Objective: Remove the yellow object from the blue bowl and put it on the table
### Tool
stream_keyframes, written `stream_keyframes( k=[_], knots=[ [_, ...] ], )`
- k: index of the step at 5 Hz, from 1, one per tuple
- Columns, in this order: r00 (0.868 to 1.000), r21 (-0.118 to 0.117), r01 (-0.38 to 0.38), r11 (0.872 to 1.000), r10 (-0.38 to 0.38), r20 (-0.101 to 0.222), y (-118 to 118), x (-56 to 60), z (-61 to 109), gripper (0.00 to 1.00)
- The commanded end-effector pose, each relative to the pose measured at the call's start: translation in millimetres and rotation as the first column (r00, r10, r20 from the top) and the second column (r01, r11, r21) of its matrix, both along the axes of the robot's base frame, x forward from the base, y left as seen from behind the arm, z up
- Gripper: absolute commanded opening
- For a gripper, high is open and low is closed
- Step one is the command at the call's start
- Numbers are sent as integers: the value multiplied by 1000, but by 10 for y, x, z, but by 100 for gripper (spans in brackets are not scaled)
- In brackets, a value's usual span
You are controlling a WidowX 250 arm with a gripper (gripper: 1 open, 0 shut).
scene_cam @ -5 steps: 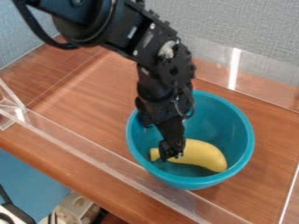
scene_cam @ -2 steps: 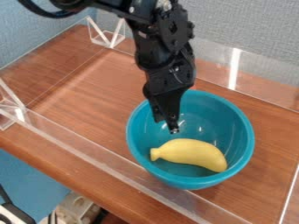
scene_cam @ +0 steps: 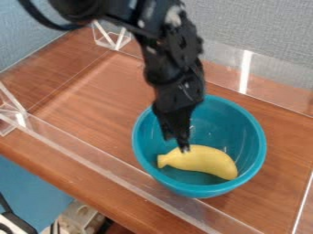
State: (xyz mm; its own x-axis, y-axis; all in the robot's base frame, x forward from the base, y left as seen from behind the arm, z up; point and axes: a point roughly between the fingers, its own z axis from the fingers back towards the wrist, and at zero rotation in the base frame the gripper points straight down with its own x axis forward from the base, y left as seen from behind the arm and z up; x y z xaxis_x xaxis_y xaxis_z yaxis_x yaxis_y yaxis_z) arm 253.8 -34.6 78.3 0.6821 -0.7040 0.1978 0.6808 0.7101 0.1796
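Observation:
The yellow banana in the blue bowl (scene_cam: 248,137) is below my gripper's closed fingertips, so I need to open them again and lower them to grab the banana's middle (scene_cam: 200,161).
The yellow object (scene_cam: 202,163), a small curved toy banana, lies on the floor of the blue bowl (scene_cam: 248,137), towards its front. The bowl stands on the reddish-brown wooden table (scene_cam: 86,91), near the front acrylic wall. My black gripper (scene_cam: 182,143) reaches steeply down into the bowl from the upper left. Its fingers are pressed together into one narrow tip just above the banana's left half. Nothing shows between the fingers, and the banana still rests in the bowl. I cannot tell whether the tip touches it.
Clear acrylic walls line the table: a long one along the front (scene_cam: 73,137), one at the back right (scene_cam: 263,78), and a triangular brace at the back (scene_cam: 113,37). Bare wood stretches left of the bowl.
A second ago the fingers stood open around the banana's left end. They shut and rose clear without it, and the tip now hangs low over the banana again. The banana has stayed in the bowl.

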Motion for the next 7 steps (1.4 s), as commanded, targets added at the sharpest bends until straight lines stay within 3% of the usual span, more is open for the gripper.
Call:
stream_keyframes(
  k=[1,2,4,5,6,7],
  knots=[
    [996,-12,83,996,-83,-16,-168,58,-79,0],
    [986,-22,155,988,-156,-54,-313,72,-148,100],
    [987,-26,114,993,-116,-110,-373,-71,-262,100],
    [984,-25,114,993,-117,-133,-351,17,-465,100],
    [982,-17,112,994,-114,-148,-314,91,-532,100],
    [986,-10,15,1000,-17,-163,-178,81,-470,100]
  ],
)
